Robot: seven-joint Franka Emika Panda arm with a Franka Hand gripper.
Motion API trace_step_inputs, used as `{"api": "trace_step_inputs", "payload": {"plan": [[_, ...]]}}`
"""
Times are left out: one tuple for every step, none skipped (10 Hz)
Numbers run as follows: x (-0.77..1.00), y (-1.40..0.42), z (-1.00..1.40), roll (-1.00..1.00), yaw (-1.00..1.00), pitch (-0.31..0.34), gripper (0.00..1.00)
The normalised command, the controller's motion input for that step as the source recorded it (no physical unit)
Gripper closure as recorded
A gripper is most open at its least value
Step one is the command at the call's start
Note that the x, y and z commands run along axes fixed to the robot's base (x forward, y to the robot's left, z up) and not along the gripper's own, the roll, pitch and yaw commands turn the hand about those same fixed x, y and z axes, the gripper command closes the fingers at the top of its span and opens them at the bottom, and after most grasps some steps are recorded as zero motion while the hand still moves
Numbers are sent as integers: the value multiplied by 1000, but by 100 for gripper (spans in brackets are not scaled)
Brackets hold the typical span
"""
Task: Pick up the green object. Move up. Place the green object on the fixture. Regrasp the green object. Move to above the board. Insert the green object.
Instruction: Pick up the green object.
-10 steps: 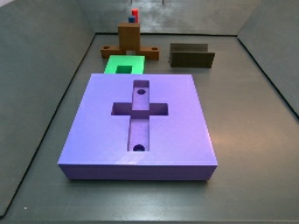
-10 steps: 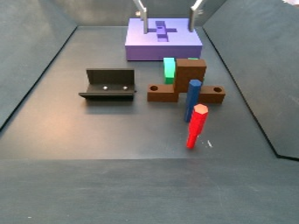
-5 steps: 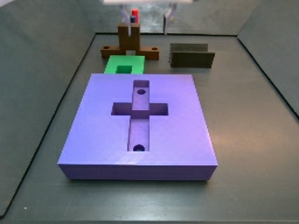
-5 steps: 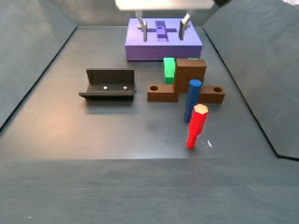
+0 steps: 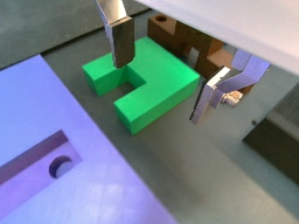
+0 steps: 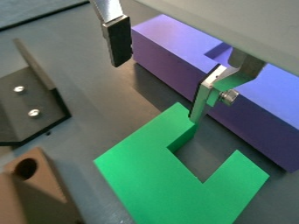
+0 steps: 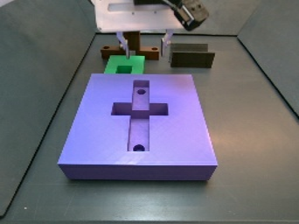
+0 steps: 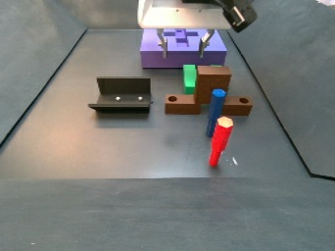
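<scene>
My gripper grabs the green U-shaped object by one arm [image 7: 136,66] beside the object's notch next, to place the object on the fixture.
The green object [image 7: 122,64] is a bright green U-shaped piece lying flat on the floor between the board [image 7: 140,131] and the brown piece. It also shows in a side view [image 8: 190,78] and in both wrist views [image 5: 146,83] [image 6: 176,171]. My gripper [image 7: 149,56] is open and empty, and hangs just above the green object with one finger over it and the other out past its side. The gripper also shows in a side view [image 8: 183,49] and in both wrist views [image 5: 159,93] [image 6: 156,93]. The fixture [image 7: 193,55] stands apart on the floor, and also shows in the other side view [image 8: 121,95].
A brown piece with an upright post [image 8: 203,93] stands right behind the green object. A blue post [image 8: 214,113] and a red post [image 8: 221,142] stand beyond it. The purple board's side wall [image 6: 222,87] is close to one finger. Dark walls ring the floor.
My gripper has come down from above into the side views and now hangs over the green object, still open. Nothing else has moved.
</scene>
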Motion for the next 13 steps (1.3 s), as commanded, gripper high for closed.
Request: {"api": "trace_step_inputs", "payload": {"plan": [[0, -249, -283, 150, -106, -80, 0], [0, -223, -303, 179, -94, -57, 0], [0, -131, -331, 184, -80, -44, 0], [0, -34, -371, 161, -37, -66, 0], [0, 0, -289, 174, -54, -36, 0], [-29, 66, -206, 183, -140, 0, 0], [-20, 43, -169, 170, -163, 0, 0], [0, 0, -111, 193, -163, 0, 0], [-77, 0, -134, 220, -220, 0, 0], [-20, -34, -180, 156, -171, 0, 0], [0, -37, -194, 93, -100, 0, 0], [-6, 0, -234, 71, -74, -11, 0], [-49, 0, -257, 50, -43, -34, 0]]}}
